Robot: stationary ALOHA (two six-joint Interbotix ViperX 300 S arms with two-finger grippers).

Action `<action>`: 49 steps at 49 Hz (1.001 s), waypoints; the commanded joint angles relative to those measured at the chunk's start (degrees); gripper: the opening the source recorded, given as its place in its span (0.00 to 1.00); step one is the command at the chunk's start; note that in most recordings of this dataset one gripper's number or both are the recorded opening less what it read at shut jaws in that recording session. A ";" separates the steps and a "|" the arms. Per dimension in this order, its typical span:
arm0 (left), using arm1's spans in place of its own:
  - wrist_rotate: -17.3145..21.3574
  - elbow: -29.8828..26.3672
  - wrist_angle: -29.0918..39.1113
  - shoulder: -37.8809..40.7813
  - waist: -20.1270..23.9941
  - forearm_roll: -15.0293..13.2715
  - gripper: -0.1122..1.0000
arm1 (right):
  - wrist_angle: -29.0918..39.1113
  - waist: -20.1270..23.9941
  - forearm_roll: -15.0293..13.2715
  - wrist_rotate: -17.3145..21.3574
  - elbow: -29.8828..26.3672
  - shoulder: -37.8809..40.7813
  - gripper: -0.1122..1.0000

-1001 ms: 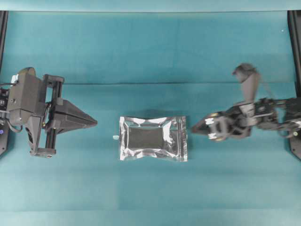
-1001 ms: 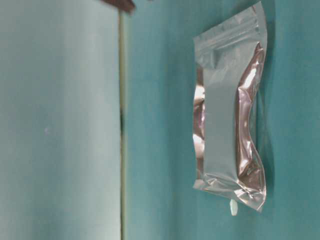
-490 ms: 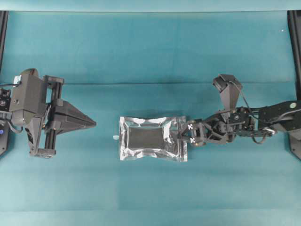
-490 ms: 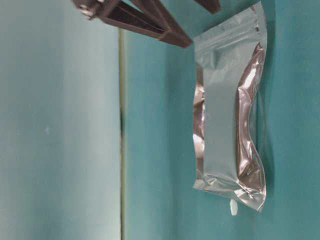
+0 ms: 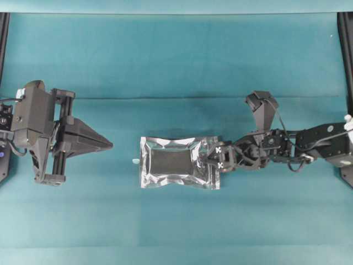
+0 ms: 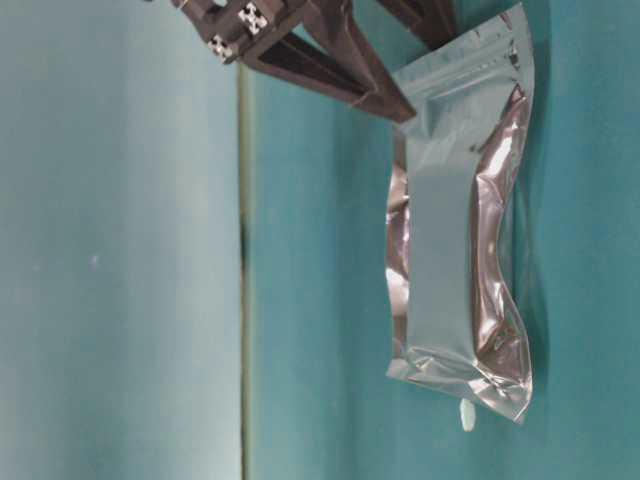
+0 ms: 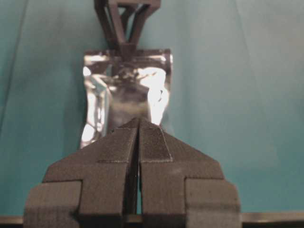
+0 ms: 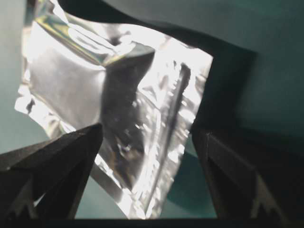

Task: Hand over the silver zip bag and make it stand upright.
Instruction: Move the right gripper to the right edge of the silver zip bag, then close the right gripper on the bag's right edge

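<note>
I need to hand over the silver zip bag with its dark centre panel point(image 5: 170, 162) free, so my right gripper should next grab it by its crinkled sealed edge point(image 5: 213, 178).
The silver zip bag point(image 5: 179, 163) lies flat in the middle of the teal table, dark centre panel facing up. My right gripper point(image 5: 214, 160) is open at the bag's right sealed edge. In the right wrist view that crinkled edge of the bag point(image 8: 118, 95) runs between the two spread fingers point(image 8: 57, 161), and neither visibly presses it. The table-level view shows the dark fingers point(image 6: 340, 60) reaching the end of the bag point(image 6: 460, 250). My left gripper point(image 5: 109, 144) is shut and empty, well left of the bag and pointing at it point(image 7: 126, 90).
A tiny white scrap point(image 5: 135, 160) lies just off the bag's left edge, also visible at table level point(image 6: 467, 415). Black frame posts stand at the far left point(image 5: 3, 33) and far right point(image 5: 346, 33) of the table. A fold line crosses the teal cloth point(image 5: 176, 98).
My right arm has stretched left until its open jaws straddle the bag's right edge, and they spread a little wider. The left arm and the bag have stayed put.
</note>
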 commanded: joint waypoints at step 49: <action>-0.09 -0.62 -0.26 -0.09 -0.09 0.09 0.04 | 0.53 1.49 -0.53 -1.23 -2.02 2.81 0.25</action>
